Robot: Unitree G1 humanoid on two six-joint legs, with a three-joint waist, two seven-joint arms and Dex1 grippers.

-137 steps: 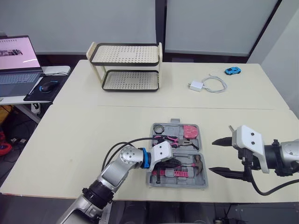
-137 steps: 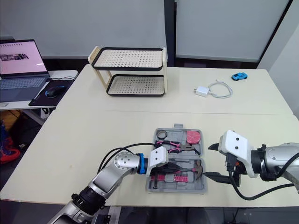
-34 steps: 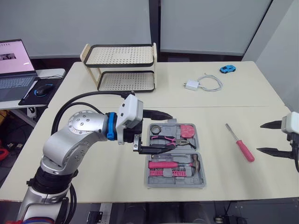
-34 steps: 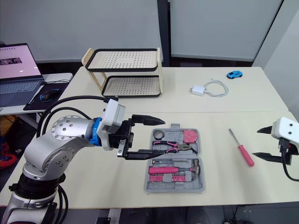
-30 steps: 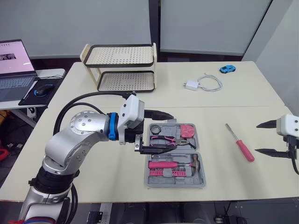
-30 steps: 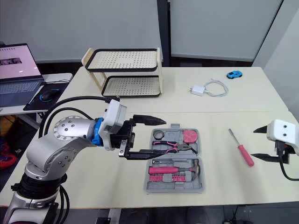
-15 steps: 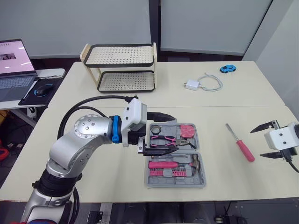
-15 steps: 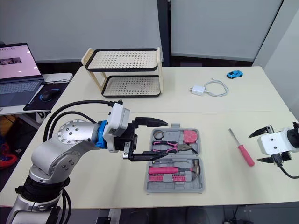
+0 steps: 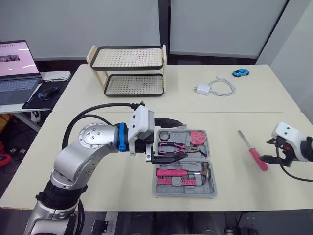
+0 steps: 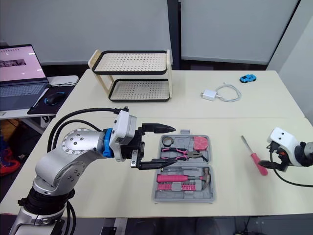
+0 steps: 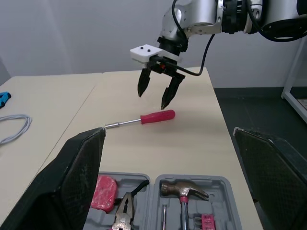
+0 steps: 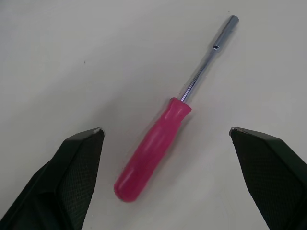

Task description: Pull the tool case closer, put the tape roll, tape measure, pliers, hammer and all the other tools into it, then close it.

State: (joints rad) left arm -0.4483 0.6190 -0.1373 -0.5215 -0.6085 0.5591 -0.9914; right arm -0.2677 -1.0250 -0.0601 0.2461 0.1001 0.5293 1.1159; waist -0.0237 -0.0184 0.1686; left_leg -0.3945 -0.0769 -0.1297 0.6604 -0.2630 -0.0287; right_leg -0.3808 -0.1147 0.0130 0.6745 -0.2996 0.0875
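Note:
My right gripper next needs to take hold of the screwdriver by its thick pink handle [image 9: 258, 159], since its bulk is at one end of a thin metal shaft [image 9: 245, 139].
The grey tool case [image 9: 213, 169] lies open near the table's front edge. It holds the tape roll [image 9: 165, 135], pink tape measure [image 9: 197, 137], pliers [image 9: 176, 148], hammer [image 9: 184, 172] and a bit set. My left gripper [image 9: 181, 139] hovers open over the case's left side, one finger toward the tape roll and the other above the pliers. A pink-handled screwdriver [image 9: 257, 158] lies on the table to the right of the case. My right gripper [image 12: 165, 130] hangs open just above it, pointing down, with a finger on either side of the handle [image 12: 151, 160] and not touching it.
A two-tier perforated rack [image 9: 129, 71] stands at the back. A white charger with cable [image 9: 215, 88] and a blue toy car [image 9: 240, 73] lie at the back right. A laptop [image 9: 17, 63] and a mouse [image 9: 49, 92] sit on a side desk to the left.
My right gripper has turned from level to pointing down and come in over the screwdriver. The left gripper has barely moved, only shifting slightly right. Both grippers stay open.

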